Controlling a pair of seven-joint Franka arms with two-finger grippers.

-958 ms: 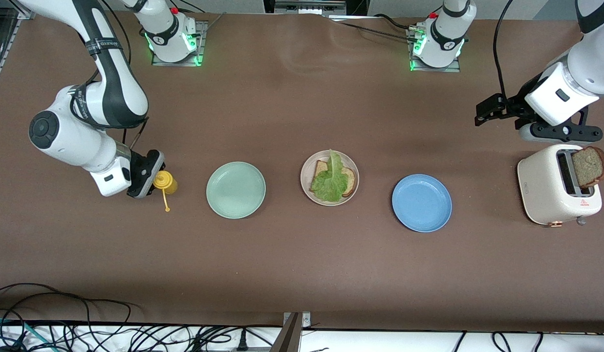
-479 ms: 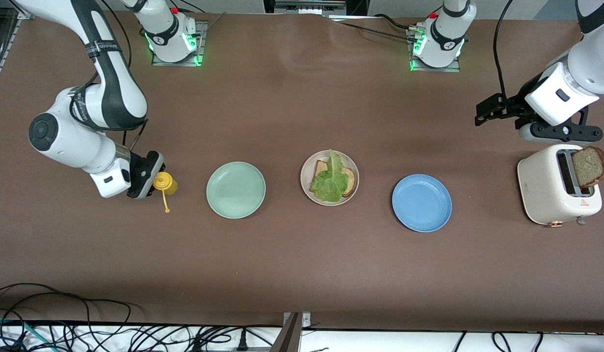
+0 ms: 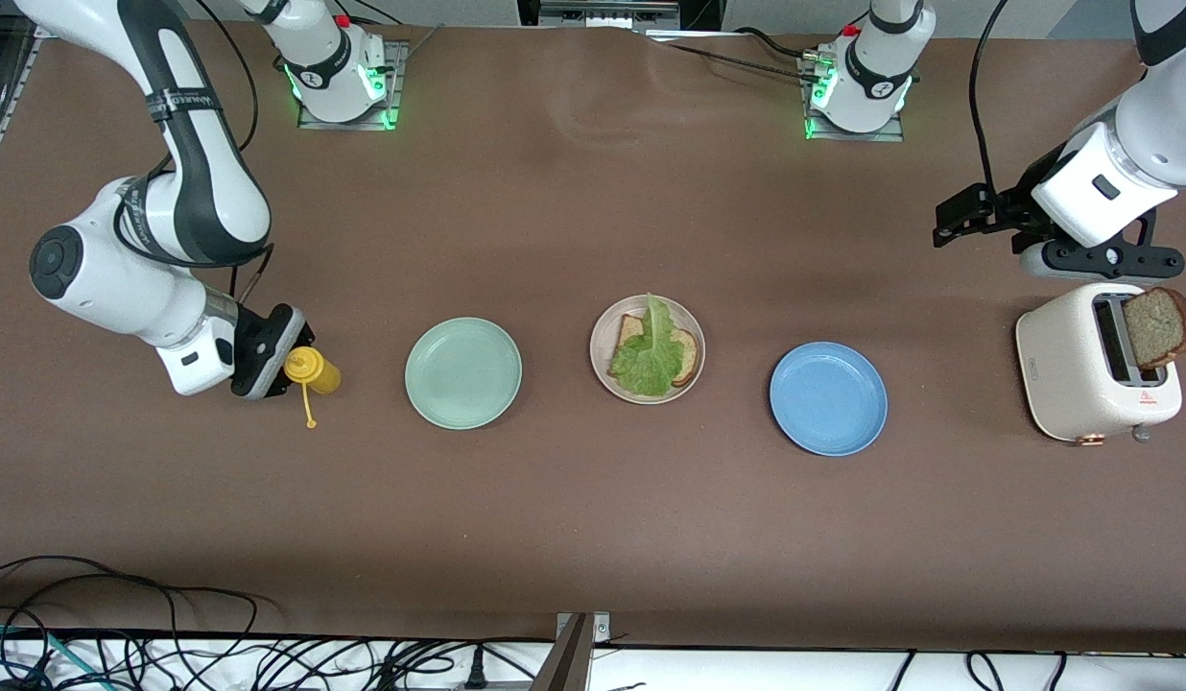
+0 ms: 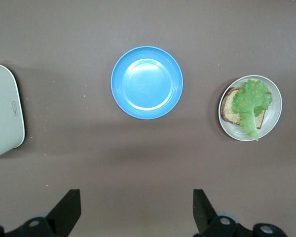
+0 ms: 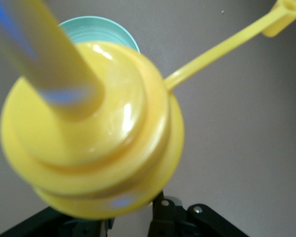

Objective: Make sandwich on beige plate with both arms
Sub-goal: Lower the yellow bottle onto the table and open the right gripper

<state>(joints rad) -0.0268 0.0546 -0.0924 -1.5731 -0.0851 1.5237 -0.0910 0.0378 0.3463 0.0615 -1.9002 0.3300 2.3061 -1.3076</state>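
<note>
The yellow bottle's base hangs above the tabletop, so it's too early to let go of the bottle. I should lower my right gripper about 12 cm first, then open it.
The beige plate sits mid-table between two other plates, holding one brown bread slice with a green lettuce leaf on top. A second slice sticks up from the white toaster. My left gripper hangs open over the table beside the toaster, with nothing between its fingers. From that wrist view I see the beige plate and the lettuce. My right gripper is shut on a yellow squeeze bottle, held tilted; the bottle fills the right wrist view.
A mint green plate lies between the bottle and the beige plate. A blue plate lies between the beige plate and the toaster. The bottle's tethered cap dangles loose. Cables run along the table's front edge.
My right arm has carried the yellow bottle a little away from the mint green plate, toward the right arm's end of the table. The left arm has stayed still.
</note>
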